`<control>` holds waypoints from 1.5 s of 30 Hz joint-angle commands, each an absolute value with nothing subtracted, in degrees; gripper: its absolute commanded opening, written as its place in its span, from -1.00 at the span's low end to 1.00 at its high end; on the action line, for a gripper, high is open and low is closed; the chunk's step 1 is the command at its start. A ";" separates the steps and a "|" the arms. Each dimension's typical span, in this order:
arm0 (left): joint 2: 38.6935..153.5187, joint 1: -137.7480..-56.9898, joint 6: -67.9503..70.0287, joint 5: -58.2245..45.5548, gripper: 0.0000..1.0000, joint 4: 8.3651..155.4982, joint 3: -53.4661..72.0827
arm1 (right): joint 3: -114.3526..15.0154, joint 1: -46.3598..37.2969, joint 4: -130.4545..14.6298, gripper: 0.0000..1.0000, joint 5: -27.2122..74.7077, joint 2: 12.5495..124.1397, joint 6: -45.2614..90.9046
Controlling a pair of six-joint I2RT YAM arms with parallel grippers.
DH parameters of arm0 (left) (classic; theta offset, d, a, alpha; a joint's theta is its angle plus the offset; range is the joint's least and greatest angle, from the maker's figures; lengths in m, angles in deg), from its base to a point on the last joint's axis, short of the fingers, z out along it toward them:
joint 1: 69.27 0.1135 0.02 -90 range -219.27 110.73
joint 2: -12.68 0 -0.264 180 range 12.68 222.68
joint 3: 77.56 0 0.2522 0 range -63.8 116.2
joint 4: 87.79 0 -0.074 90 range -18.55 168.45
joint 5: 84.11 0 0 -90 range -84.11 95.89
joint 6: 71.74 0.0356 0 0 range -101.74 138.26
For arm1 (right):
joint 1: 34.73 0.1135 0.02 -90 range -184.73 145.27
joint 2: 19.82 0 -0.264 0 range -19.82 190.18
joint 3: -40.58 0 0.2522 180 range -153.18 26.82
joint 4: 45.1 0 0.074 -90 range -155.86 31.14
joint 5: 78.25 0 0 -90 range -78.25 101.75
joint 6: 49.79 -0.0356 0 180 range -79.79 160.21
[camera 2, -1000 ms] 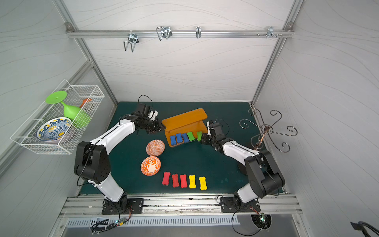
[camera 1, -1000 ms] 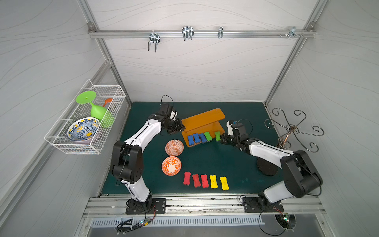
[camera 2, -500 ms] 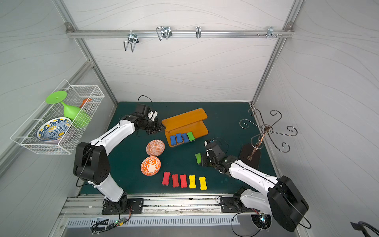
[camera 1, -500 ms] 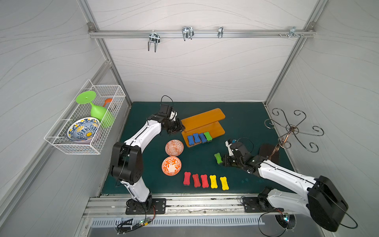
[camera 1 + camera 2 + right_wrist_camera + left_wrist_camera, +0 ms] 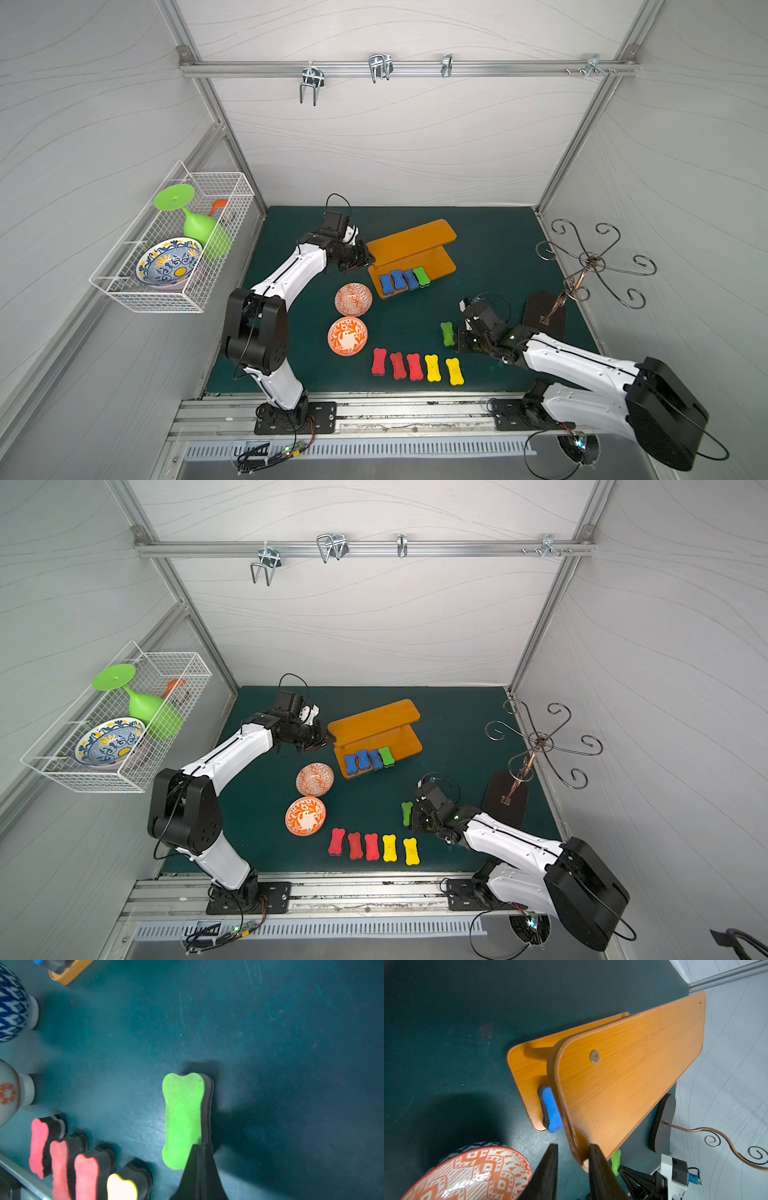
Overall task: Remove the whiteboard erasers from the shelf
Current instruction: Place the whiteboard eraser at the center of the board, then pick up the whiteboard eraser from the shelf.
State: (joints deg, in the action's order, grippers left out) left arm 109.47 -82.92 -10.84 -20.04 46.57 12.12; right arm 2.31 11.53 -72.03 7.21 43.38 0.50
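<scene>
The green eraser already lies flat on the mat and my closed right fingers hold nothing, so it is time for my right gripper to open and move to the next eraser on the shelf.
The orange-brown shelf stands at mid-table. Three blue erasers and one green eraser lie on its lower board. My left gripper is at the shelf's left end; in the left wrist view its jaws are closed across a corner of the top board. My right gripper is shut on nothing, at one end of another green eraser, which lies flat on the mat. Three red erasers and two yellow erasers lie in a row at the front.
Two orange patterned bowls sit left of the eraser row. A copper hook stand on a dark base is behind my right arm. A white wire basket with a goblet and bowl hangs on the left wall.
My right gripper pulled the green eraser off the shelf's lower board and carried it forward to just behind the yellow erasers. The left arm has stayed at the shelf.
</scene>
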 commanded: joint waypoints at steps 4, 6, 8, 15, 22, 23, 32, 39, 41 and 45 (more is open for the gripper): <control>107.73 -82.63 -9.95 -18.46 -0.29 46.75 12.20 | -1.83 10.63 -76.24 -0.36 6.40 44.45 3.35; 107.23 -82.63 -10.04 -18.07 -0.28 46.97 12.40 | -4.02 8.97 -76.11 -0.18 8.16 44.82 5.57; 107.00 -82.63 -10.14 -17.31 -0.26 46.98 13.14 | -6.36 6.79 -74.38 -0.09 10.59 45.90 7.73; 108.50 -82.60 -10.75 -17.04 -0.13 47.06 14.23 | -17.29 1.35 -66.33 0.01 14.94 57.17 14.68; 110.40 -82.63 -10.22 -17.57 -0.02 46.33 15.90 | -25.06 -1.73 -59.01 0.02 15.89 68.33 16.55; 110.79 -82.63 -10.09 -17.70 -0.01 46.36 15.92 | -25.53 -2.03 -57.74 0.02 16.03 69.63 16.56; 113.65 -83.04 -11.09 -19.20 -0.04 47.25 16.95 | -26.35 -2.39 -46.15 0.08 13.80 78.97 14.06; 115.23 -83.93 -10.67 -18.17 -0.13 45.28 18.50 | -26.05 -2.39 -41.26 0.08 12.57 83.50 14.01; 115.38 -83.87 -10.49 -18.10 -0.17 45.01 18.73 | -26.24 -2.40 -40.54 0.08 12.41 84.51 14.11; 115.68 -83.86 -10.15 -18.02 -0.26 44.77 18.67 | -27.88 -2.43 -40.83 0.08 13.18 87.01 14.13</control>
